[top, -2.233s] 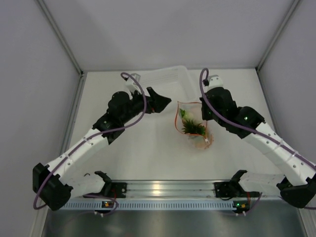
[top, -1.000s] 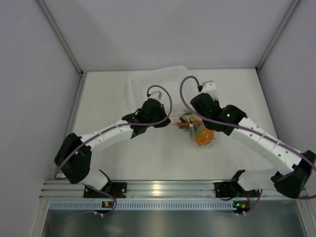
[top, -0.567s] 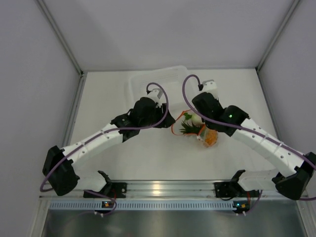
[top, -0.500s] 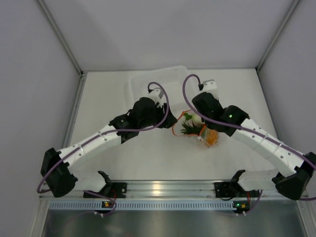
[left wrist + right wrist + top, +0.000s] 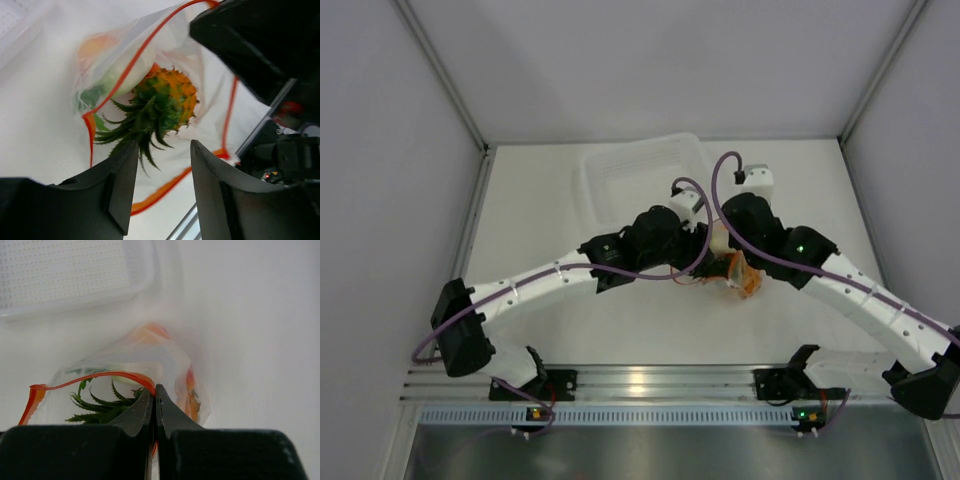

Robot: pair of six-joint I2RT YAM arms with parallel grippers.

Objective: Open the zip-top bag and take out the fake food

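My left gripper is to grab the pineapple (image 5: pixel 167 97) next by its green leaves, which face the bag's opening. It will then pull the pineapple out with the pineapple's body trailing.
The zip-top bag (image 5: pixel 738 275) lies mid-table, its mouth open; the red-orange zip strip (image 5: pixel 155 192) loops wide in the left wrist view. Inside I see the orange pineapple (image 5: pixel 167 97) with green leaves and a white round vegetable (image 5: pixel 125 72). The bag also shows in the right wrist view (image 5: pixel 150 352). My left gripper (image 5: pixel 162 172) is open, its fingers just at the bag's mouth, leaf tips between them. My right gripper (image 5: pixel 155 397) is shut on the bag's zip edge and holds it up. In the top view both wrists meet over the bag and hide most of it.
A rigid clear tray (image 5: pixel 635 170) sits behind the bag, also at the top of the right wrist view (image 5: pixel 65 275). The metal rail (image 5: pixel 650 385) runs along the near edge. Grey walls close in the table on three sides.
My left gripper has moved right, up to the bag's open mouth. My right gripper has stayed shut on the bag's edge and shifted slightly right. The bag's mouth has spread open.
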